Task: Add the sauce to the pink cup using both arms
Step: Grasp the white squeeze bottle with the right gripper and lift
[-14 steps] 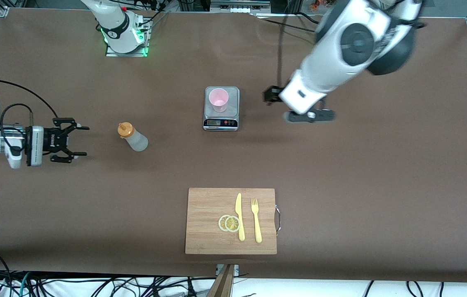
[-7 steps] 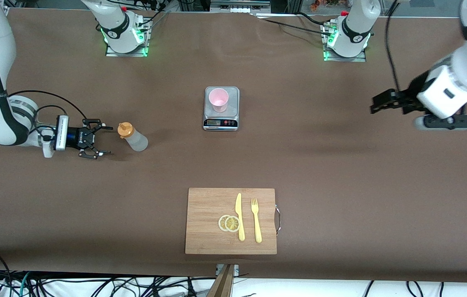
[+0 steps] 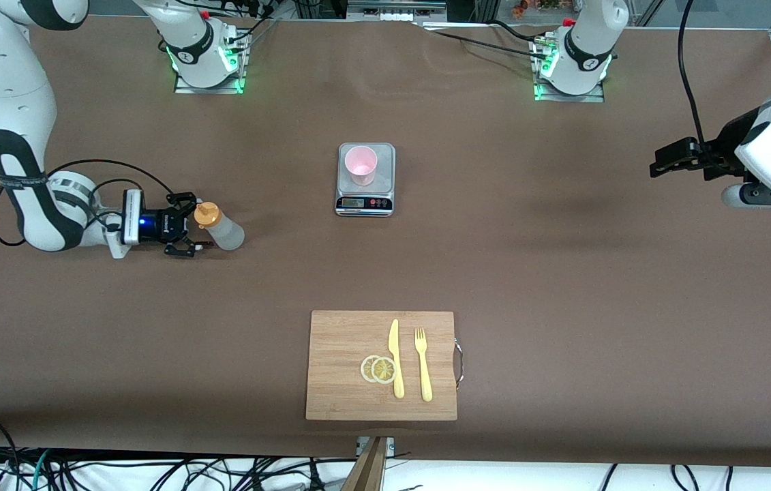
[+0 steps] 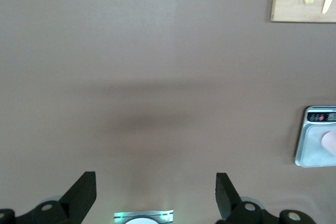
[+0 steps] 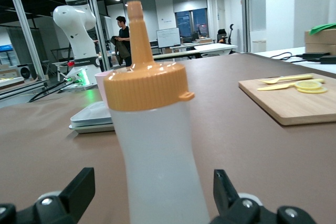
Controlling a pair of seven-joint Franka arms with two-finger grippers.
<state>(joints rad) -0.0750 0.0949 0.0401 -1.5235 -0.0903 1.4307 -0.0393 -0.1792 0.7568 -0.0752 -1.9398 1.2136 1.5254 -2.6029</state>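
It isn't time to close my right gripper yet: its fingers don't reach the middle of the sauce bottle's body (image 3: 226, 232) (image 5: 160, 166) and would miss it. I should move toward the bottle first.
The sauce bottle (image 3: 220, 230), whitish with an orange nozzle cap, stands upright on the table toward the right arm's end. My right gripper (image 3: 195, 224) is open and low at the table, with one finger on each side of the bottle and a gap on both sides. The right wrist view shows the bottle (image 5: 157, 145) close up between the fingers (image 5: 79, 187). The pink cup (image 3: 360, 164) stands on a small scale (image 3: 365, 202) mid-table. My left gripper (image 3: 662, 166) is open and empty, up over bare table at the left arm's end; it also shows in the left wrist view (image 4: 155, 195).
A wooden cutting board (image 3: 341, 382) lies nearer the front camera than the scale, with a yellow knife (image 3: 395, 358), a yellow fork (image 3: 422, 365) and two lemon slices (image 3: 378, 369) on it. The arm bases (image 3: 206, 58) stand along the table's edge farthest from the front camera.
My right gripper has moved along the table to the sauce bottle and now flanks it. My left arm has swung away from the scale toward its own end of the table.
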